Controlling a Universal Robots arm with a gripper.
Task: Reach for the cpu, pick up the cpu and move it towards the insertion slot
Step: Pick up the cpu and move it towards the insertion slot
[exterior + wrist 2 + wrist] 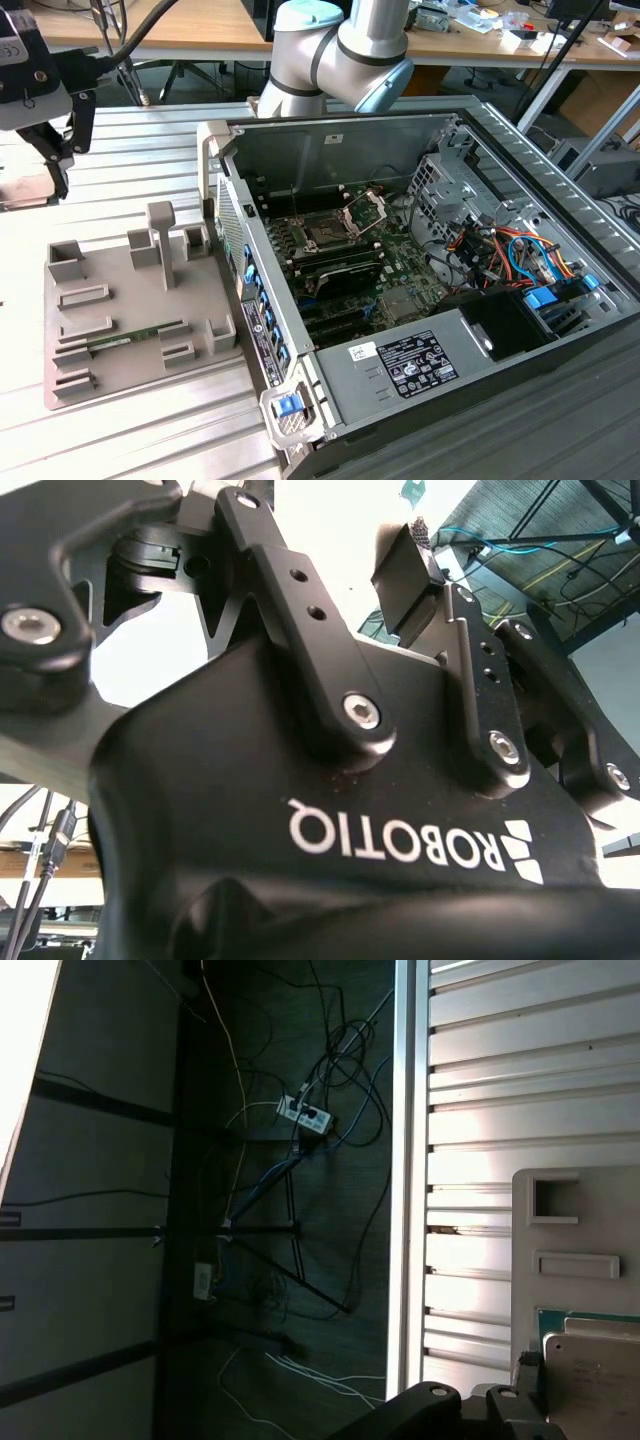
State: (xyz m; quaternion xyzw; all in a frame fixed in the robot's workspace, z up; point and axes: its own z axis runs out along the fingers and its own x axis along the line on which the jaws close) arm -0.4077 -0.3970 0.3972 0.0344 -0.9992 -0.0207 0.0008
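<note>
I already hold the cpu by its side edges and need to move it towards the open computer case next. Its flat sides stay free for the insertion slot [325,236].
My gripper [52,150] hangs over the slatted table at the exterior view's far left, well away from the computer case. In the first wrist view the gripper [330,530] is holding the cpu, with the cpu's side edges between its fingers [408,572]. The pale tan flat piece [20,185] at the gripper's fingertips in the exterior view is the cpu, held above the table. The insertion slot [325,236] is a dark square socket on the motherboard inside the case, and its silver bracket [365,210] is swung up.
A grey fixture tray [120,370] with raised posts lies between gripper and case and holds a green memory stick [135,338]. The first wrist view shows the tray's corner [575,1230], the table edge [405,1210] and cables on the floor. The open case's wall [215,160] stands upright.
</note>
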